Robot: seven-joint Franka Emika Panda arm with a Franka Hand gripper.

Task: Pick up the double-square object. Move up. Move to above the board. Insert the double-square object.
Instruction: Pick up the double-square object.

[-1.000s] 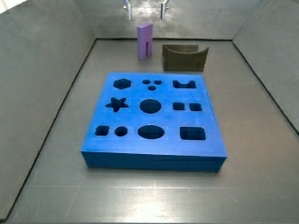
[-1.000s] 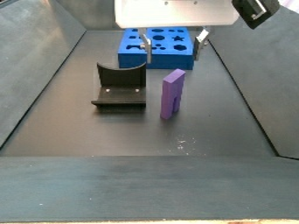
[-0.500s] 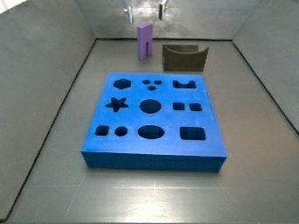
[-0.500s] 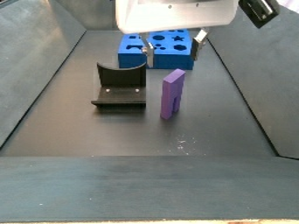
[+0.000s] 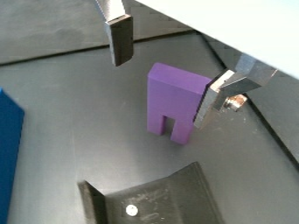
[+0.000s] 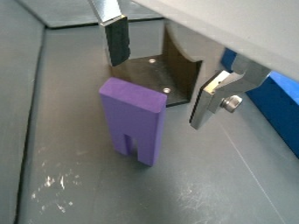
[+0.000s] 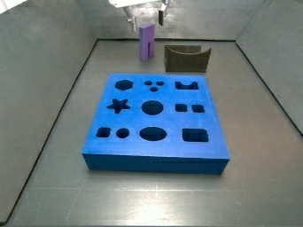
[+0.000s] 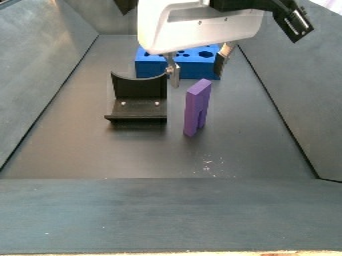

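Observation:
I need to grip the double-square object next by the sides of its solid top [image 7: 147,31] [image 5: 177,80]. Then it can fit into the board's twin square holes.
The double-square object [image 7: 147,42] is a tall light purple block. It stands upright on the dark floor at the far end, beside the fixture [image 7: 186,58]. My gripper [image 7: 147,13] hangs open right over it. In both wrist views the block [image 5: 176,96] [image 6: 131,118] sits below the gap of the gripper [image 5: 167,70] [image 6: 162,70], nearer one finger [image 5: 216,101] than the other. Nothing is held. The board [image 7: 154,120] is a large blue slab with dark cut-outs and lies flat mid-floor.
The dark L-shaped fixture [image 8: 135,100] stands close beside the purple block [image 8: 197,107], with the board [image 8: 150,62] behind them. Grey sloping walls [image 7: 66,97] enclose the floor on all sides.
The gripper has come down towards the top of the purple block, still open. The block, board and fixture have not moved.

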